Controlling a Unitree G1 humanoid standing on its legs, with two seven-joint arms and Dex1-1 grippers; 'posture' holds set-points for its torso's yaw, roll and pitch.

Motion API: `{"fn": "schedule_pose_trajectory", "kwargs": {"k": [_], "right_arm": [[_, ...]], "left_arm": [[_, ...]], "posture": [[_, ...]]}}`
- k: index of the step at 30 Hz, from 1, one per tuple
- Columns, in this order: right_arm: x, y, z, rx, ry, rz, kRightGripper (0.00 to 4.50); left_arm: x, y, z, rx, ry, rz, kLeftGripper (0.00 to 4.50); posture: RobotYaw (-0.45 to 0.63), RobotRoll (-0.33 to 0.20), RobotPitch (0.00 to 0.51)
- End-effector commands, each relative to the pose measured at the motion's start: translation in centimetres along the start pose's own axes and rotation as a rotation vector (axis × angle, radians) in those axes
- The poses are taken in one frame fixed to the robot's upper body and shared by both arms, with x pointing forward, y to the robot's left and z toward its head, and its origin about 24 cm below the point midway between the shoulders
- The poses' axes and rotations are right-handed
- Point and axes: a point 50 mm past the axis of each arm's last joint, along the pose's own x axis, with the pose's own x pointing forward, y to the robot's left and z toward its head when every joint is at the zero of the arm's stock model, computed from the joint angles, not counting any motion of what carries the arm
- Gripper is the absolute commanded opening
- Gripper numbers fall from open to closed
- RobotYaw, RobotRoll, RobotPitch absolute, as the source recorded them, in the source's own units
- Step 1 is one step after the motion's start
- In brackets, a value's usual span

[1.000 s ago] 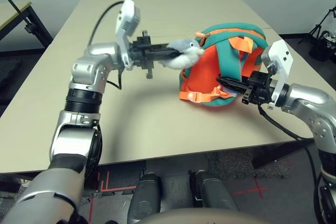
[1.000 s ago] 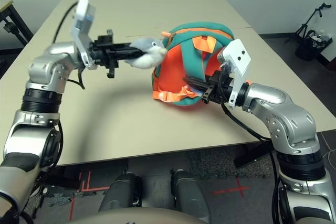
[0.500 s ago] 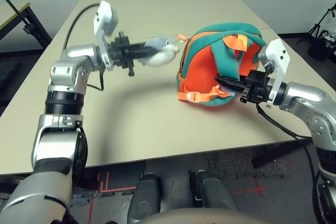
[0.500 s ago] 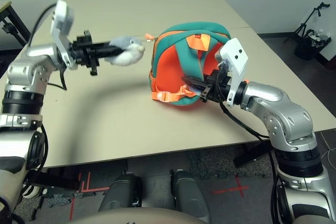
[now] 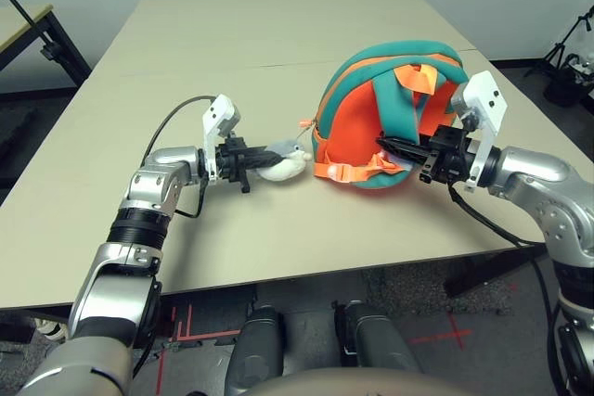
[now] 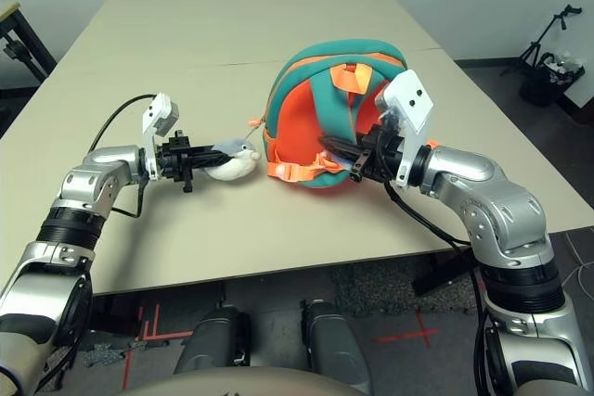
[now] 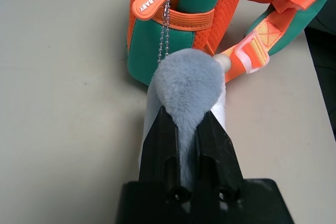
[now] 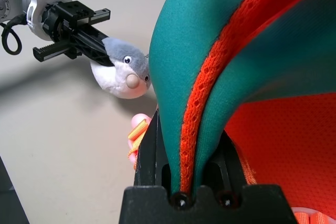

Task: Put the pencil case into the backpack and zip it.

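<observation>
The backpack's lower edge rests on the tabletop and the backpack would stand, so my right gripper should release the strap.
The orange backpack with teal trim stands on the tan table, right of centre, straps facing me. My right gripper is shut on a teal strap at the bag's near right side. A grey plush toy lies just above the table left of the bag, hanging by a thin chain from the zipper beside an orange tag. My left gripper is shut on the toy's tail end. The pencil case is hidden.
The table's front edge runs close below both arms. A dark stand is on the floor at the far right, and another table's corner shows at the far left.
My left gripper has dropped from a raised position to just above the table and moved slightly left, away from the backpack, still holding the plush toy. The right gripper has kept its grip on the strap.
</observation>
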Motion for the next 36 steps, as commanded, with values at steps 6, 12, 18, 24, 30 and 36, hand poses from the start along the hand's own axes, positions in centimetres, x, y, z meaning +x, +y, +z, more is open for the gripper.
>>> {"fn": "schedule_pose_trajectory", "kwargs": {"k": [6,12,18,24,30,36], "right_arm": [[-1.1,0.1,-0.8,-0.065,0.168,0.100,1.96],[-4.3,-1.0,-0.1,-0.082,0.313,0.187,4.29],[-8.8,-4.3,-0.7,-0.032,0.478,0.074,4.49],[-12.9,-7.7,-1.9,-0.028,0.504,-0.202,4.49],[-13.9,-10.8,-3.9,-0.056,0.361,-0.550,4.49],[-13.3,-13.2,-5.5,-0.092,0.127,-0.938,4.49]], "left_arm": [[-4.1,0.9,1.7,-0.042,0.072,0.062,3.32],[-7.6,1.4,1.5,-0.001,0.246,0.142,4.50],[-9.8,1.9,0.8,0.012,0.246,0.257,4.50],[-10.4,1.9,-0.7,0.075,0.129,0.394,4.50],[-10.4,2.5,-1.3,0.121,-0.119,0.685,4.50],[-10.6,2.5,-3.4,0.073,-0.242,1.042,4.50]], "posture": [[0.06,0.000,0.064],[0.08,0.000,0.073],[0.09,0.000,0.080],[0.10,0.000,0.079],[0.10,0.000,0.074],[0.11,0.000,0.081]]}}
